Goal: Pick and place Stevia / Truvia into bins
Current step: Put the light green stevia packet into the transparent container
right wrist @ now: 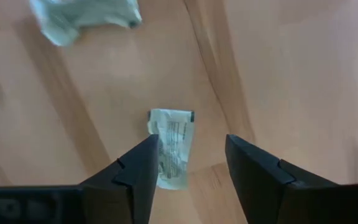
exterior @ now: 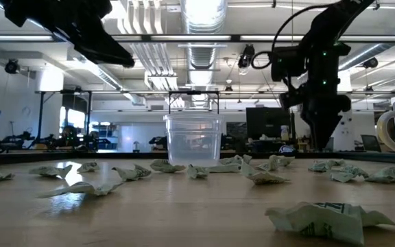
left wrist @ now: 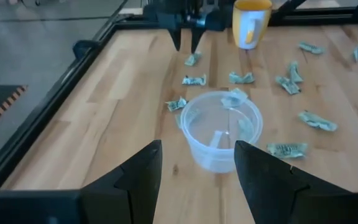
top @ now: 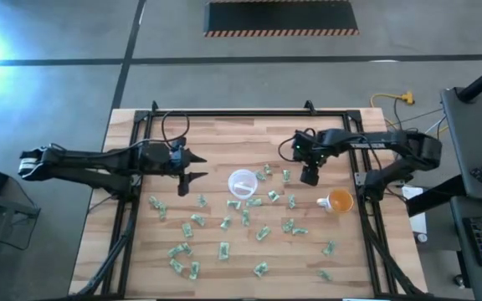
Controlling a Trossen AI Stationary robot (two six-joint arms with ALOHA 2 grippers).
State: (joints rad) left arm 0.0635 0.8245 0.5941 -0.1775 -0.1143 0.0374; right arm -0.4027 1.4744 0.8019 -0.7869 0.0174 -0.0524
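My right gripper picks up this Stevia packet (top: pixel 285 173) (right wrist: pixel 171 124) around its middle next, to drop it into the bin.
The translucent white cup (top: pixel 242 183) stands upright mid-table, and a pale packet seems to lie in its bottom (left wrist: pixel 216 138). Green and white packets (top: pixel 224 249) lie flat and scattered around it. My right gripper (top: pixel 309 178) hangs open, pointing down, above one packet (right wrist: pixel 173 146) right of the cup. Its fingers stand over the packet's two sides without touching it. My left gripper (top: pixel 203 165) hovers open to the left of the cup (left wrist: pixel 221 134), facing it.
An orange mug (top: pixel 339 201) stands right of my right gripper, close to it. A black frame (top: pixel 141 125) runs along the table's left, far and right edges. Packets lie thickest near the cup and toward the near edge (top: pixel 192 269). Bare wood (top: pixel 224 138) lies beyond the cup.
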